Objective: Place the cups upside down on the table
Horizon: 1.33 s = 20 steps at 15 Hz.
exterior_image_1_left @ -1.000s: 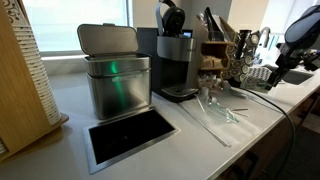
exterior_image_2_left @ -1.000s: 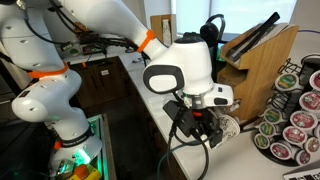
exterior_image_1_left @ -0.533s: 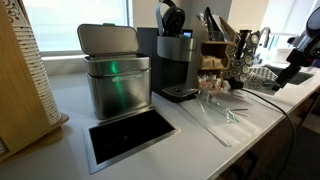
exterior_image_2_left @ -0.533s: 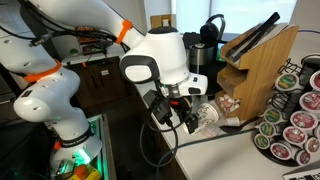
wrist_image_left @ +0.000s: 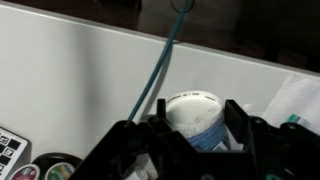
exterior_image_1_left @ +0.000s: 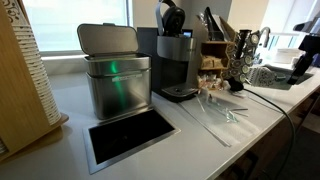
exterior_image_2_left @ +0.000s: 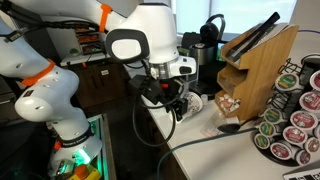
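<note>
The small cup will stay in my gripper, because its white base is turned away from the table and it would drop and tip near the table's edge if released now.
My gripper (wrist_image_left: 197,126) is shut on a small cup (wrist_image_left: 193,105) with a white round base facing the wrist camera and a blue-teal patterned side. In an exterior view the gripper (exterior_image_2_left: 182,101) holds the cup (exterior_image_2_left: 194,103) well above the white-grey table (exterior_image_2_left: 205,152) near its edge. In an exterior view the gripper (exterior_image_1_left: 303,62) is at the far right; the patterned cup can be seen there, held sideways. A stack of other cups is visible.
A metal bin (exterior_image_1_left: 113,80), a dark inset (exterior_image_1_left: 130,136), a coffee machine (exterior_image_1_left: 175,60) and clear plastic items (exterior_image_1_left: 215,110) are on the counter. A wooden organiser (exterior_image_2_left: 255,58) and pod rack (exterior_image_2_left: 290,120) stand close by. A blue cable (wrist_image_left: 160,70) crosses the surface.
The arm has carried the cup along the counter, away from the wooden organiser and pod rack, toward the far end of the counter. The grip on the cup has not changed.
</note>
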{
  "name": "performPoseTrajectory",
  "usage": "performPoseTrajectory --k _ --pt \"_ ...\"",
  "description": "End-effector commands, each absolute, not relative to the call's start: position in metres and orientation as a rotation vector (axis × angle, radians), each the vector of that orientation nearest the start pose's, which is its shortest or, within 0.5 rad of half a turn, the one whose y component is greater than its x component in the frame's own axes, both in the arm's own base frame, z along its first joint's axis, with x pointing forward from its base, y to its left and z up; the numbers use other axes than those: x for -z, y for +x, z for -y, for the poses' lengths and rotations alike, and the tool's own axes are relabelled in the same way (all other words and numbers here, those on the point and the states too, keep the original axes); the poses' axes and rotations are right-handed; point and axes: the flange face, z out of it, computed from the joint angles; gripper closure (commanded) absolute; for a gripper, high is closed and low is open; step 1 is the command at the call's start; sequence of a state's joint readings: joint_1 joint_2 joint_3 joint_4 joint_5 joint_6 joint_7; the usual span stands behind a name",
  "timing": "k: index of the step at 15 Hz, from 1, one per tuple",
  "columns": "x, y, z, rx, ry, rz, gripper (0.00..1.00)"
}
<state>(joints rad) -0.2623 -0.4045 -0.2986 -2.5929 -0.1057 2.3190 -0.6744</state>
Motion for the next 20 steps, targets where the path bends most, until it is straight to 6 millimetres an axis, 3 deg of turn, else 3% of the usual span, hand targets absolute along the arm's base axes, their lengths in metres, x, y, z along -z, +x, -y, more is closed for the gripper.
performPoseTrajectory --k 1,4,6,8,13,17,20 --pt "-0.434 0.333 0.247 0.049 -3.299 0.503 0.65" --pt "-0.450 0.337 0.256 -0.091 -3.367 0.703 0.65" --pt "-0.444 0.351 0.248 -0.169 -3.343 0.864 0.65" --pt "-0.419 0.368 0.238 -0.254 -3.323 1.002 0.65" --pt "-0.352 0.413 0.187 -0.574 -3.231 1.290 0.65" --pt "-0.334 0.446 0.156 -0.817 -3.232 1.525 0.65" --pt "-0.337 0.466 0.141 -0.988 -3.225 1.720 0.65"
